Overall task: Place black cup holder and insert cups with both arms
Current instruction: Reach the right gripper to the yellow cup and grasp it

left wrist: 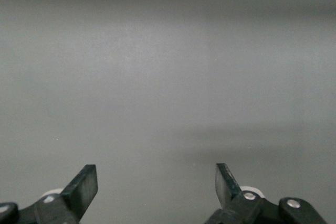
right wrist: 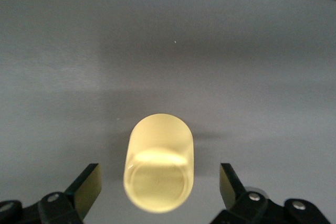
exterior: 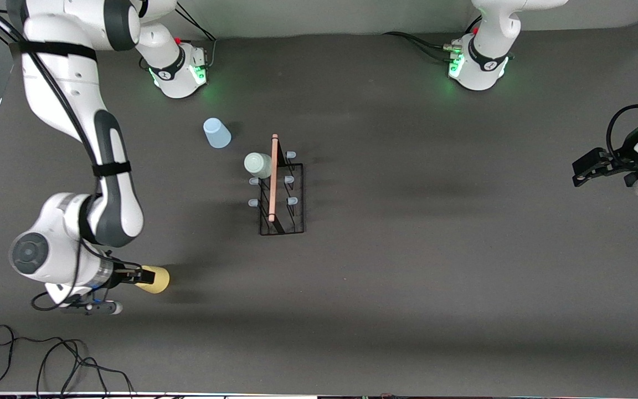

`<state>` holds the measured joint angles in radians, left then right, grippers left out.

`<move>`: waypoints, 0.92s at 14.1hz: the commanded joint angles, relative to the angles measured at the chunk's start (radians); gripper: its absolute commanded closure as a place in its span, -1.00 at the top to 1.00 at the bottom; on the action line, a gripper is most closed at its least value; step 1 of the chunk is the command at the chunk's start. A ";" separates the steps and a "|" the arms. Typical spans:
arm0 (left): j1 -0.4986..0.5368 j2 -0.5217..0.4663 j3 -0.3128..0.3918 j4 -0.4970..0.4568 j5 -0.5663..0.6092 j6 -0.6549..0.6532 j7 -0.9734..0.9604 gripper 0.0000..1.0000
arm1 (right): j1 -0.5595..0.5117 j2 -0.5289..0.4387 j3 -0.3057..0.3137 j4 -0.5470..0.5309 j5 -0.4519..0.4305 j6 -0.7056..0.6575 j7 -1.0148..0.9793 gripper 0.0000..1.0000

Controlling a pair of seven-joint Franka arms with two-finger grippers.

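My right gripper's fingers are above the yellow cup and would miss it now, so they should move lower before closing.
The black cup holder (exterior: 291, 194) stands mid-table, its wooden rod (exterior: 273, 177) along the top. The pale green cup (exterior: 257, 165) sits on one of its pegs. The light blue cup (exterior: 217, 133) stands upside down on the table, nearer the robots' bases. The yellow cup (exterior: 154, 279) stands upside down near the right arm's end. My right gripper (exterior: 139, 275) is open with the yellow cup (right wrist: 158, 169) between its fingers, and neither finger touches the cup. My left gripper (exterior: 584, 169) waits open and empty at the left arm's end, over bare table in its wrist view (left wrist: 156, 179).
A loose black cable (exterior: 47, 360) lies at the table edge nearest the front camera, at the right arm's end. The arm bases (exterior: 178, 69) (exterior: 477, 66) stand along the edge farthest from the front camera.
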<state>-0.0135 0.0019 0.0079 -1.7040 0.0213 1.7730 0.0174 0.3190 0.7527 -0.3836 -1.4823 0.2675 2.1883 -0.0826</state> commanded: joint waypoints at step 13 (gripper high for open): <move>0.001 -0.005 0.004 0.003 0.012 -0.007 0.013 1.00 | 0.025 -0.241 -0.006 0.003 0.018 -0.261 0.024 -0.50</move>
<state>-0.0120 0.0026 0.0106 -1.7048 0.0221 1.7729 0.0180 0.3256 0.6332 -0.3814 -1.4618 0.3074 2.0406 -0.0903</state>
